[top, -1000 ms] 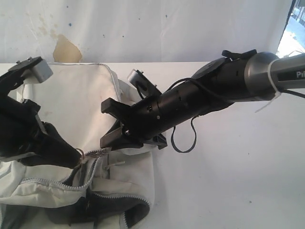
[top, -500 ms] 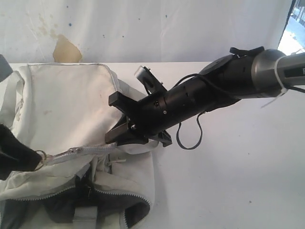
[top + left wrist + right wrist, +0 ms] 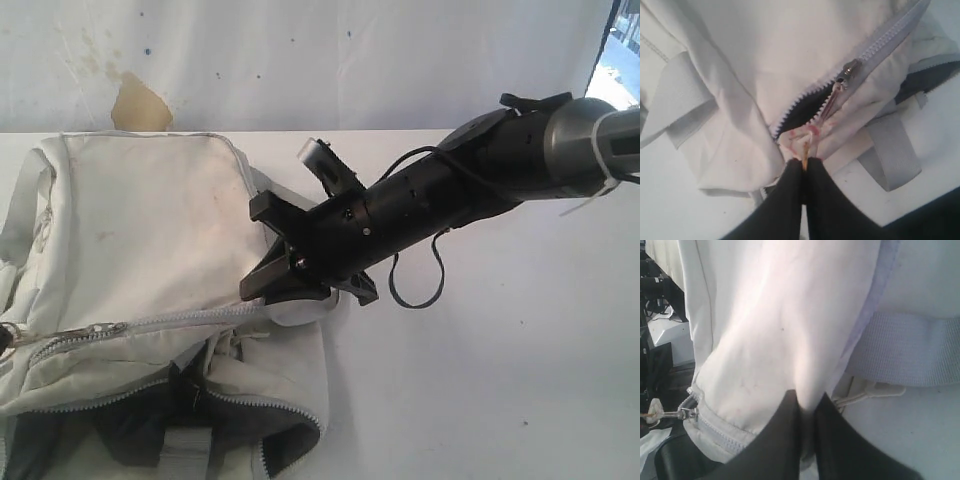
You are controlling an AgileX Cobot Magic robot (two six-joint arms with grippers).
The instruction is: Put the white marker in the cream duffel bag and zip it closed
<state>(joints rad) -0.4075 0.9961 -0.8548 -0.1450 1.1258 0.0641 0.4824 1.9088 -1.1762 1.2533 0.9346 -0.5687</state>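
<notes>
Open zipper teeth gape between the slider and the zipper's end, so it's too early to let go of the pull tab. My left gripper should first pull it about 5 cm toward the zipper's end, then let go.
The cream duffel bag lies on the left of the table, its top zipper drawn shut up to the slider near the bag's left end. My left gripper is shut on the pinkish pull tab that hangs from the slider. It sits past the left edge of the exterior view. A short stretch of open teeth with dark lining shows beside the tab. My right gripper is shut on a fold of the bag's fabric at its right end. The white marker is out of view.
A second zipper along the bag's near side gapes open onto dark lining. A grey webbing strap lies beside my right gripper. White tabletop stretches to the right, and a stained white wall stands behind.
My left gripper has drawn the slider leftward along the zipper, closing most of it, and has left the exterior view. My right arm has shifted slightly up and right, still pinching the bag.
</notes>
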